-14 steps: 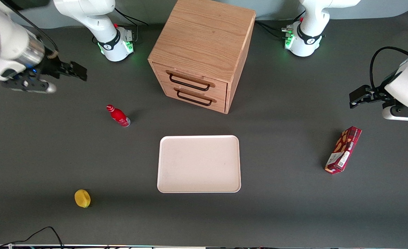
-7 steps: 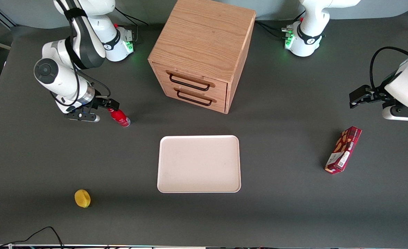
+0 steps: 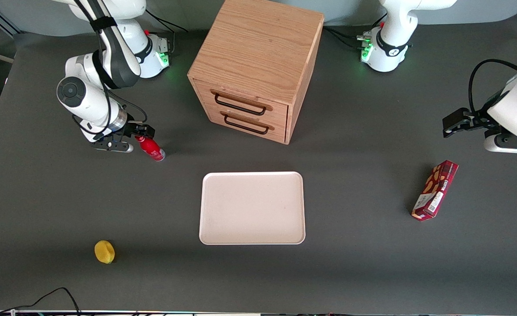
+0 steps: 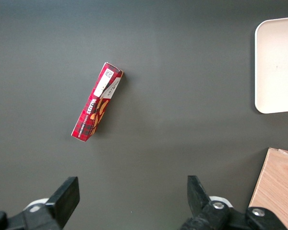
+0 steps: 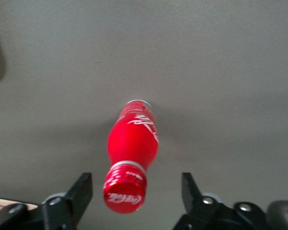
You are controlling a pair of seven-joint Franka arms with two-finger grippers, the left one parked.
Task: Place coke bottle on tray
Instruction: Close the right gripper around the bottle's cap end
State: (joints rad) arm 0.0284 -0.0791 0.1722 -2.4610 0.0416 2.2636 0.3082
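To place the coke bottle on the tray [image 3: 252,207], my right gripper will next grab the bottle by its cap [image 3: 139,138].
The coke bottle [image 3: 151,149] is small and bright red with a red cap. It stands on the dark table toward the working arm's end, farther from the front camera than the tray [image 3: 252,207]. My right gripper [image 3: 140,133] hovers just above the bottle's cap. In the right wrist view the gripper [image 5: 137,191] is open, with one finger on each side of the cap and not touching the bottle [image 5: 133,141]. The pale pinkish-white tray lies flat mid-table, with nothing on it.
A wooden two-drawer cabinet [image 3: 255,66] stands farther from the front camera than the tray. A yellow lemon [image 3: 104,252] lies near the table's front edge. A dark red snack box [image 3: 434,190] lies toward the parked arm's end; it also shows in the left wrist view [image 4: 96,107].
My right arm has swung in from the table's edge to the bottle, then edged a little closer over the cap. The bottle and tray have not moved.
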